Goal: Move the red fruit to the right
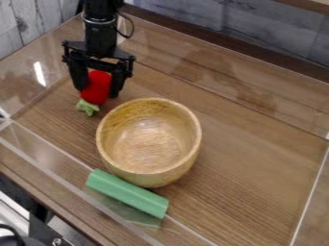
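Next, my gripper grabs the red fruit by its red body point(95, 88) to carry the fruit past the wooden bowl point(149, 140).
The red fruit point(96, 86) is a small strawberry-like toy with green leaves at its lower left, lying on the wooden table left of the wooden bowl point(149, 140). My gripper point(99, 81) points straight down over it, open, with one black finger on each side of the fruit. The fingertips reach down near the table. I cannot tell whether the fingers touch the fruit.
A long green block point(126, 193) lies near the front edge, below the bowl. Clear acrylic walls point(38, 75) fence the table on the left and front. A grey plank wall runs along the back right.
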Robot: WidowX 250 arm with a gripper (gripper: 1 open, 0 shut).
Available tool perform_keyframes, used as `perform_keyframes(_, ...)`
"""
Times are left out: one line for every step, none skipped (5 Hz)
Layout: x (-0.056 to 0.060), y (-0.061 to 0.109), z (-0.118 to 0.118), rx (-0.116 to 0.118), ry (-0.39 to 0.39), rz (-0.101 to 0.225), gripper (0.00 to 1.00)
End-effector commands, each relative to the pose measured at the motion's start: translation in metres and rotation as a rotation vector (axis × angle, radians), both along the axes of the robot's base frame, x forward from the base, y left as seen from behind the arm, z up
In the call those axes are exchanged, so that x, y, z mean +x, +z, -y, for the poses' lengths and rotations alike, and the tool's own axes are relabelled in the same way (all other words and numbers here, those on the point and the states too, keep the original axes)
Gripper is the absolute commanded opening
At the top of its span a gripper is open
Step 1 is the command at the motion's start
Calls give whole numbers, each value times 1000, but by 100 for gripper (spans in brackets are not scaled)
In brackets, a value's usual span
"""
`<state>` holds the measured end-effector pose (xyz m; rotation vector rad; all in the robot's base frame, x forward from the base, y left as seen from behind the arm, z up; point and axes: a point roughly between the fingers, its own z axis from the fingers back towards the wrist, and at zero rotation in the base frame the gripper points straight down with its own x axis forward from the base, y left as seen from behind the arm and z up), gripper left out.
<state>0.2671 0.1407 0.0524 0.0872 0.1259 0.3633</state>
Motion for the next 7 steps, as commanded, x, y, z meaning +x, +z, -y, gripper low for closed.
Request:
perform_keyframes(15, 25, -5, 24, 26, 61, 100)
perform_keyframes(22, 32, -4, 28, 46, 66, 100)
perform_keyframes(21, 25, -6, 34, 58, 61, 100)
perform_keyframes(19, 19, -10, 41, 67, 59, 100)
perform_keyframes(17, 15, -13, 46, 71, 54, 100)
perform_keyframes(17, 13, 7, 46, 48, 50, 0)
perform_keyframes(19, 41, 33, 26, 12, 103, 0)
